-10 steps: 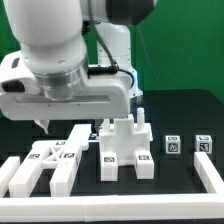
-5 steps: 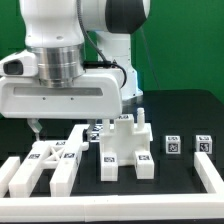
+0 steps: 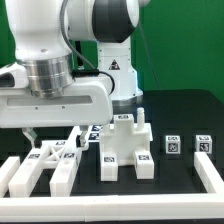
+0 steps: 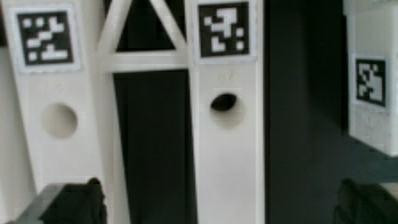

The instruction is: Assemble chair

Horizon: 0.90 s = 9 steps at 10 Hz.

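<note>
My fingers are above the holed white bar and would miss it, so my gripper needs to lower first, then close.
The chair's white tagged parts lie on the black table. Long leg bars point(image 3: 55, 160) lie at the exterior view's left. A blocky seat part point(image 3: 125, 150) stands in the middle. Two small cubes point(image 3: 172, 145) point(image 3: 205, 144) sit at the right. My gripper point(image 3: 55, 136) hangs low over the leg bars, mostly hidden under the wide white hand. In the wrist view my gripper point(image 4: 222, 205) is open. Its dark fingertips point(image 4: 80, 202) stand on either side of one white bar point(image 4: 222, 150) that has a hole and a tag. A second holed bar point(image 4: 57, 120) lies beside it.
A white border rail point(image 3: 120, 190) runs along the table's front and up the exterior view's right side point(image 3: 212, 175). The big white arm point(image 3: 70, 50) fills the upper left of the exterior view. Another tagged white part point(image 4: 370, 90) shows at the wrist view's edge.
The hand has moved toward the exterior view's left and lower, still above the leg bars. The parts on the table have not moved.
</note>
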Each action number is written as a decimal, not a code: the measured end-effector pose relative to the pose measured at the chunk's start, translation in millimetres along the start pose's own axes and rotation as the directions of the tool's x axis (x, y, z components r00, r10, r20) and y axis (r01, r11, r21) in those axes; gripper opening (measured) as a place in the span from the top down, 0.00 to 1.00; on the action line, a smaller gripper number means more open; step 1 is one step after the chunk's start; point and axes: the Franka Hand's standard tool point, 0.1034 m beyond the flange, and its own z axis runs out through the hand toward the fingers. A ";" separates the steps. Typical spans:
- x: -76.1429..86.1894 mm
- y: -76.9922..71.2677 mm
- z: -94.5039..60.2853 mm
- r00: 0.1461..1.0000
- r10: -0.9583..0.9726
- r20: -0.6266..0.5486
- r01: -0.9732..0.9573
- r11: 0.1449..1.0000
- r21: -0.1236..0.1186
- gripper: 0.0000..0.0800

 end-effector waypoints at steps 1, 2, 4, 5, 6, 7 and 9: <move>-0.6 1.2 7.2 1.000 -0.002 -0.001 0.002 1.000 -0.007 0.19; -2.2 1.4 13.3 1.000 -0.002 0.009 0.002 1.000 -0.009 0.19; -5.3 0.9 24.5 1.000 -0.003 0.024 0.003 1.000 -0.013 0.19; -6.1 -2.6 29.5 1.000 -0.008 0.027 0.009 1.000 -0.013 0.19; -6.6 -6.8 31.8 0.999 -0.012 0.031 0.013 1.000 -0.010 0.19; -6.7 -9.9 33.2 0.999 -0.017 0.033 0.017 1.000 -0.008 0.19; -8.9 -8.6 42.9 0.999 -0.018 0.042 0.018 1.000 -0.013 0.19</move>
